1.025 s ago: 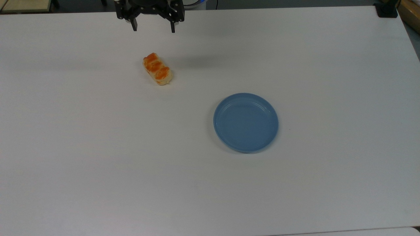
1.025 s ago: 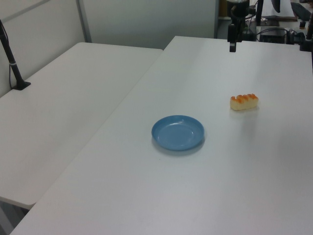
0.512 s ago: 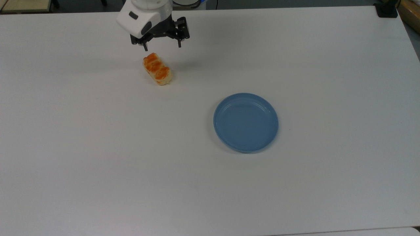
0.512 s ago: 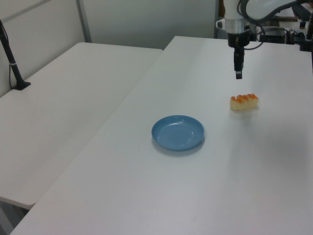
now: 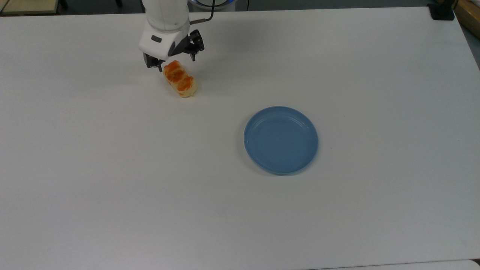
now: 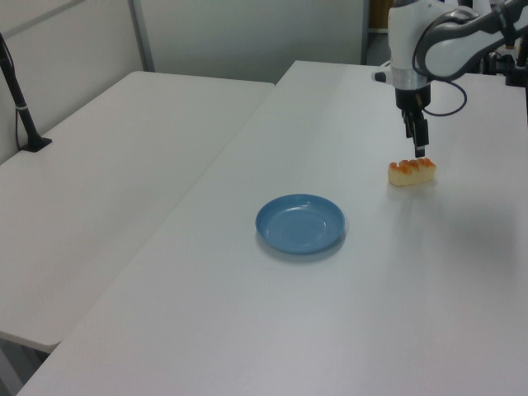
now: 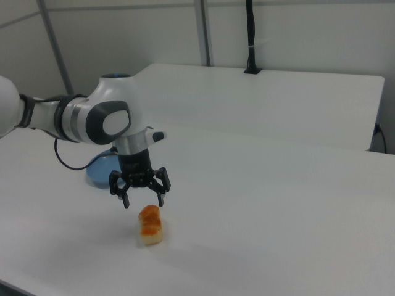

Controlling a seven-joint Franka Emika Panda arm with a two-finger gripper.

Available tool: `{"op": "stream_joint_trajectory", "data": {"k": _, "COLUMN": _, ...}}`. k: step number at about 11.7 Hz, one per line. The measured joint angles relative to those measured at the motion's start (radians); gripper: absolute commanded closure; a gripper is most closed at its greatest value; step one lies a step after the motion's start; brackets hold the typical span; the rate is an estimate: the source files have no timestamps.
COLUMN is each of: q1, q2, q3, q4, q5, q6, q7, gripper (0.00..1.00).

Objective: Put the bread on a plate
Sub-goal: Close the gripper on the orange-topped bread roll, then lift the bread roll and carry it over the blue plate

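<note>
My gripper is going to grab the bread by its middle (image 6: 412,172) next, and the bread should then go on the blue plate (image 6: 300,223).
The bread (image 5: 180,81) lies on the white table in the top view's upper left, a pale roll with orange glazed bumps. My gripper (image 5: 177,63) hangs open just above the roll's far end, one finger on each side and not touching it. In the right view the gripper (image 7: 143,202) hovers a little above the bread (image 7: 150,226). The left view shows the gripper (image 6: 418,148) directly over the bread (image 6: 412,172). The blue plate (image 5: 281,140) sits bare near the table's middle, well apart from the bread. It also appears as the plate (image 6: 300,223) and, partly behind my arm, the plate (image 7: 97,177).
A black clamp base (image 5: 442,11) stands at the table's top right corner in the top view. A second white table (image 6: 99,165) adjoins on the left view's left, with a black post (image 6: 21,107) on it.
My gripper has come down from the table's far edge toward the bread and turned, now hovering open above the roll's far end. The bread and plate have stayed put.
</note>
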Motion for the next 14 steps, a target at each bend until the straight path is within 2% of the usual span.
{"op": "stream_joint_trajectory", "data": {"k": 4, "q1": 0.017, "q2": 0.011, "q3": -0.002, "q4": -0.073, "q5": -0.062, "q6": 0.113, "q7": -0.012, "gripper": 0.0}}
{"op": "stream_joint_trajectory", "data": {"k": 6, "q1": 0.017, "q2": 0.04, "q3": -0.006, "q4": -0.08, "q5": -0.067, "q6": 0.148, "q7": -0.048, "gripper": 0.0}}
{"op": "stream_joint_trajectory", "data": {"k": 7, "q1": 0.017, "q2": 0.055, "q3": -0.007, "q4": -0.081, "q5": -0.067, "q6": 0.158, "q7": -0.057, "gripper": 0.03}}
{"op": "stream_joint_trajectory", "data": {"k": 8, "q1": 0.017, "q2": 0.069, "q3": -0.007, "q4": -0.081, "q5": -0.067, "q6": 0.165, "q7": -0.059, "gripper": 0.11}}
{"op": "stream_joint_trajectory", "data": {"k": 10, "q1": 0.017, "q2": 0.095, "q3": -0.007, "q4": -0.082, "q5": -0.067, "q6": 0.182, "q7": -0.059, "gripper": 0.37}}
{"op": "stream_joint_trajectory", "data": {"k": 11, "q1": 0.017, "q2": 0.1, "q3": -0.007, "q4": -0.082, "q5": -0.067, "q6": 0.191, "q7": -0.059, "gripper": 0.58}}
{"op": "stream_joint_trajectory", "data": {"k": 12, "q1": 0.017, "q2": 0.102, "q3": -0.007, "q4": -0.082, "q5": -0.067, "q6": 0.195, "q7": -0.059, "gripper": 0.67}}
{"op": "stream_joint_trajectory", "data": {"k": 14, "q1": 0.017, "q2": 0.099, "q3": -0.008, "q4": -0.08, "q5": -0.067, "q6": 0.195, "q7": -0.058, "gripper": 0.67}}
